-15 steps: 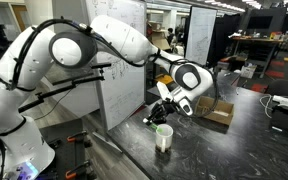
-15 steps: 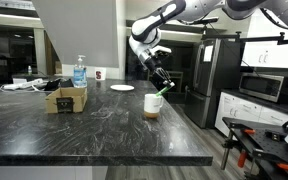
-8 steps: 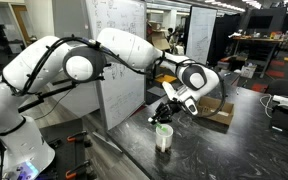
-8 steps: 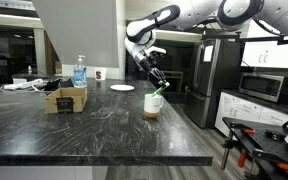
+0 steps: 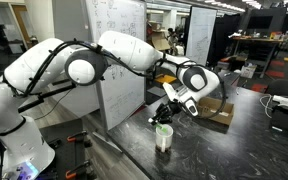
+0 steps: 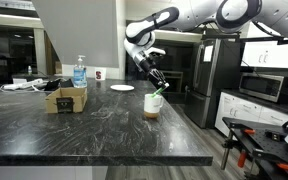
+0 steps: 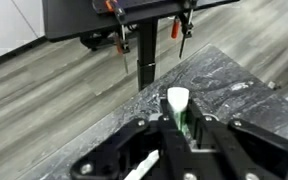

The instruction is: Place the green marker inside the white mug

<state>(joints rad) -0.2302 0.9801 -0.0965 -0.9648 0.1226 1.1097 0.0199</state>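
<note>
The green marker (image 6: 158, 93) slants into the white mug's opening, so it would fall inside if I opened my gripper now. My gripper releases the marker next.
The white mug (image 5: 164, 138) stands on the dark marble counter near its edge; it also shows in an exterior view (image 6: 153, 105). My gripper (image 5: 166, 114) hangs just above the mug, shut on the green marker (image 6: 158, 93), which slants down with its lower end at the mug's mouth. In the wrist view the green marker (image 7: 183, 121) with its white end sits clamped between my gripper's (image 7: 181, 128) fingers. The mug itself cannot be made out in the wrist view.
A brown cardboard box (image 5: 216, 111) lies behind the mug, also seen in an exterior view (image 6: 66, 98). A pump bottle (image 6: 80, 72) and a white plate (image 6: 122, 88) stand further back. A whiteboard (image 5: 119, 60) stands beside the counter edge.
The arm shifted its pose slightly and brought the marker a little closer over the mug. Nothing has visibly moved in the last half second.
</note>
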